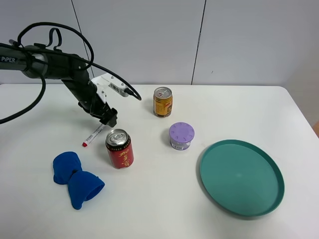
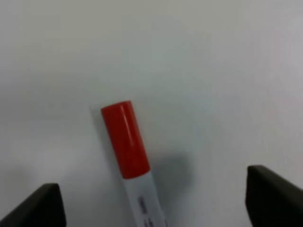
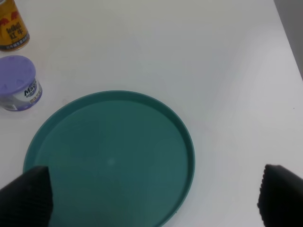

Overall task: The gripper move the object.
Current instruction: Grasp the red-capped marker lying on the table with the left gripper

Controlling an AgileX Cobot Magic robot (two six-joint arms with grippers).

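Observation:
My left gripper's fingers are still above the white marker pen, short of the pen's body, so it lowers to the pen's body first, then closes on the pen.
The white marker pen (image 1: 93, 135) with a red cap lies flat on the white table, just left of the red can. My left gripper (image 1: 108, 118) hangs low over the pen's upper end. In the left wrist view the pen (image 2: 126, 140) lies between the two spread fingertips (image 2: 35, 208), red cap pointing away, and the gripper (image 2: 154, 203) is open and not touching it. My right gripper (image 3: 151, 198) is open and empty above the teal plate (image 3: 110, 161). It does not show in the exterior high view.
A red drink can (image 1: 119, 149) stands right beside the pen. A blue cloth (image 1: 76, 179) lies at the front left. A gold can (image 1: 162, 102) and a purple-lidded tub (image 1: 181, 136) stand mid-table. The teal plate (image 1: 241, 177) lies at the front right.

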